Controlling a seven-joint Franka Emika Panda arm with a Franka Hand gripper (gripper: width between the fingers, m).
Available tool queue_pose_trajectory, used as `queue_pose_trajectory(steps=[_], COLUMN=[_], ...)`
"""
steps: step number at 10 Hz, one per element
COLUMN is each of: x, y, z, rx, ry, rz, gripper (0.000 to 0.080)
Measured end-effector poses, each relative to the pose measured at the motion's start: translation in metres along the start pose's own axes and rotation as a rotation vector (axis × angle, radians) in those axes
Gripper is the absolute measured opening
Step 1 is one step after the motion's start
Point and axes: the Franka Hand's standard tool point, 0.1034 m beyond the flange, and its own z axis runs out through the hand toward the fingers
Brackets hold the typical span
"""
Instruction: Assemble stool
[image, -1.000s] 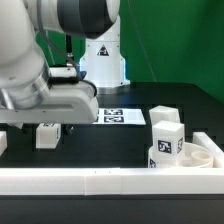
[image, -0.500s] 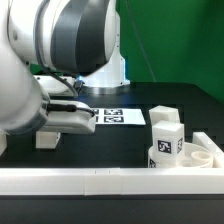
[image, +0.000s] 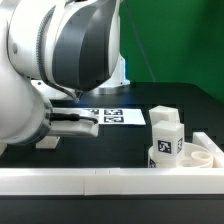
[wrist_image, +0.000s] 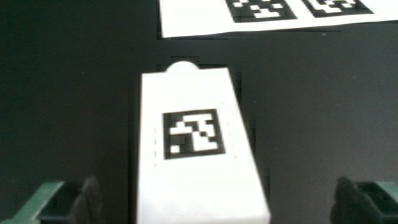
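Observation:
My gripper closes on the white stool leg now, since the open fingers reach down on either side of the leg in the wrist view.
A white stool leg (wrist_image: 192, 135) with a black-and-white tag lies on the black table, lengthwise between my open gripper (wrist_image: 214, 205). One dark finger (wrist_image: 63, 200) stands on each side, apart from the leg. In the exterior view the gripper (image: 58, 133) hangs low over that leg (image: 46, 144), which the hand mostly hides. The round seat (image: 203, 155) rests at the exterior view's right, with a tagged leg (image: 166, 140) upright in it. A further leg (image: 163, 114) stands just behind.
The marker board (image: 116, 117) lies flat mid-table, also in the wrist view as the marker board (wrist_image: 267, 15) beyond the leg's tip. A long white rail (image: 100, 181) runs along the front edge. The arm's bulk fills the exterior view's left.
The arm has swung nearer the camera and the gripper has come down over the lying leg. The jaws have stayed open. The seat and the other legs have not moved.

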Motion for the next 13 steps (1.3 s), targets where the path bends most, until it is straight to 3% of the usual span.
queue_pose_trajectory(steps=[1,3,7,11,13], x=[0.001,0.003,-0.002,-0.047,-0.059], y=[0.001,0.002,-0.001,-0.035,-0.056], z=[0.0,0.0,-0.004,-0.049,-0.066], rx=[0.0,-0.001,-0.002,-0.015,-0.017], ry=[0.001,0.015,0.018,0.055,0.093], rz=[0.001,0.002,-0.003,0.046,0.13], gripper=[0.0646,0.0332,0.0333,0.0333,0.0333])
